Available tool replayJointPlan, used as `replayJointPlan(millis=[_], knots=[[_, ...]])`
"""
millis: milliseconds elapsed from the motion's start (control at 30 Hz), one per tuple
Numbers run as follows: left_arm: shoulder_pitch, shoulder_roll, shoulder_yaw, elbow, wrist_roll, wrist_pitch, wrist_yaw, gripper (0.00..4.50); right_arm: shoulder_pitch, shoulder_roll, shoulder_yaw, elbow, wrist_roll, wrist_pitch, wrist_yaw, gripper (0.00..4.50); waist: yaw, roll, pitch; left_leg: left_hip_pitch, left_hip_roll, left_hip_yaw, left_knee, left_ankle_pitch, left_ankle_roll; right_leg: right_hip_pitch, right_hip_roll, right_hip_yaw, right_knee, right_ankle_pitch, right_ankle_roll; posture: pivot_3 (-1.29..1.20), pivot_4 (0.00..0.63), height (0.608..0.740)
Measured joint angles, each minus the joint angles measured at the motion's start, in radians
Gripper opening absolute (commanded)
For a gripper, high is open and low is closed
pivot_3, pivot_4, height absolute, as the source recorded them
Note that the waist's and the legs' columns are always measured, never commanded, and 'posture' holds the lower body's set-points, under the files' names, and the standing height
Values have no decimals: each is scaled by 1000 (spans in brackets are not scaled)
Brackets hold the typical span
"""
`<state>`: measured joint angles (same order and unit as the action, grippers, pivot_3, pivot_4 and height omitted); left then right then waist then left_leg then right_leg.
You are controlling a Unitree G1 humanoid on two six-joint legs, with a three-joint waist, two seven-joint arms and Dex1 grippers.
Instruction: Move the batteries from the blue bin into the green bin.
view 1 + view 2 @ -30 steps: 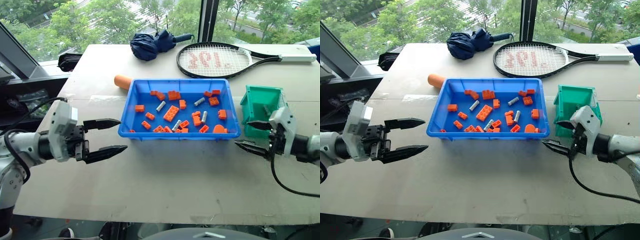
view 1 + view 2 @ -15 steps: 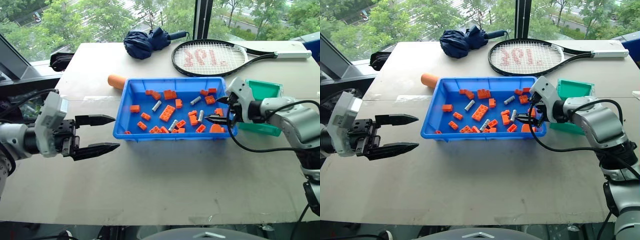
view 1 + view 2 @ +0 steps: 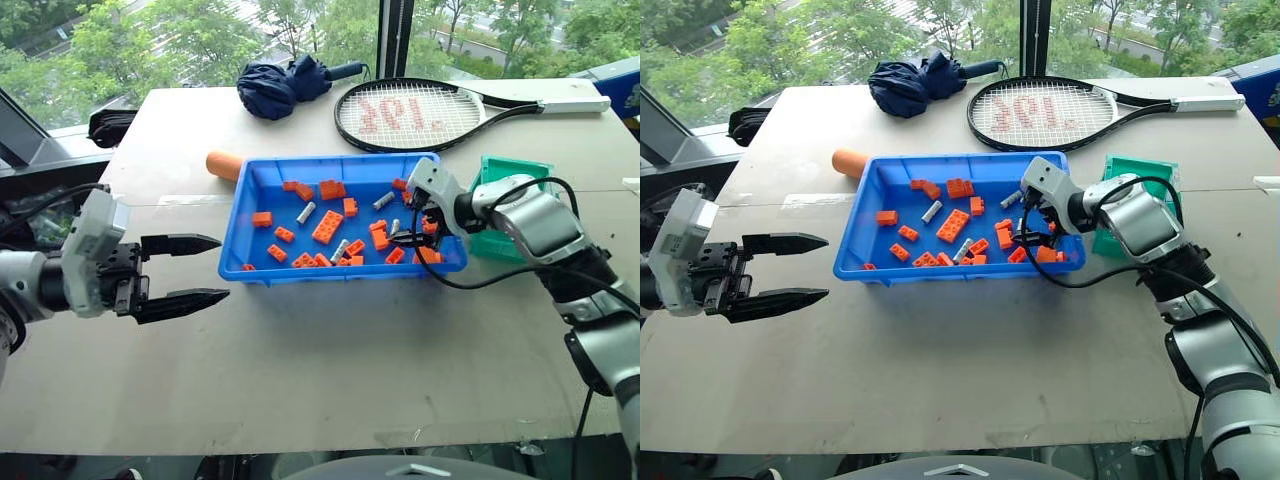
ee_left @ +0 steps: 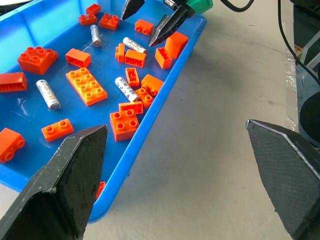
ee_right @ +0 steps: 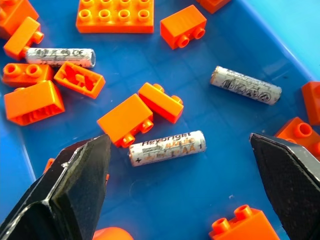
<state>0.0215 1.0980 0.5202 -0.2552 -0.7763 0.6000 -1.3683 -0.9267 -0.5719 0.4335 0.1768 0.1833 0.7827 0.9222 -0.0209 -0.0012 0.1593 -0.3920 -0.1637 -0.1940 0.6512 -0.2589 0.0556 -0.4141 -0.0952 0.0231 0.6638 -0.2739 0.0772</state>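
Observation:
The robot's right gripper isn't ready to close yet: its fingers are above the flat battery. It needs to go down first and then close on the flat battery.
The blue bin sits mid-table, holding orange bricks and several batteries. My right gripper is open inside the bin's right end, low over the contents. In the right wrist view one battery lies flat between its spread fingers, untouched, with others nearby. The green bin stands just right of the blue bin, partly behind my right arm. My left gripper hovers open and empty left of the blue bin, pointing at it. The left wrist view shows more batteries.
Orange bricks lie scattered among the batteries. An orange cylinder rests outside the blue bin's far left corner. A tennis racket and a folded navy umbrella lie at the table's far side.
My right gripper swung left from in front of the green bin into the blue bin's right end, still open. The left gripper has kept its place. The camera view has shifted.

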Motion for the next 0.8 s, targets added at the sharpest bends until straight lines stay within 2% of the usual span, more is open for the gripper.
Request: replayJointPlan(millis=[200,367,633,800], knots=[[0,-7,0,4,10,-20,-9,4500,-7,16,53,-1,-47,18,52,4480,-2,0,0,0,0,0,0,0,0,0,0,0,0,0,0,0,150,740],[4,-11,0,15,27,-39,-14,4500,-15,47,62,-4,-64,165,26,4480,-11,0,0,0,0,0,0,0,0,0,0,0,1,0,0,0,150,740],[12,-21,0,15,28,-48,-26,4500,-27,103,-66,-28,-42,319,-82,4480,-19,0,0,-1,0,0,0,0,0,-1,0,0,1,0,0,0,150,740],[1,-24,-1,35,34,-69,-35,4500,-36,136,-124,-26,-46,348,-180,4480,-20,0,0,-1,0,0,0,0,-1,-1,0,0,2,0,0,0,150,740]])
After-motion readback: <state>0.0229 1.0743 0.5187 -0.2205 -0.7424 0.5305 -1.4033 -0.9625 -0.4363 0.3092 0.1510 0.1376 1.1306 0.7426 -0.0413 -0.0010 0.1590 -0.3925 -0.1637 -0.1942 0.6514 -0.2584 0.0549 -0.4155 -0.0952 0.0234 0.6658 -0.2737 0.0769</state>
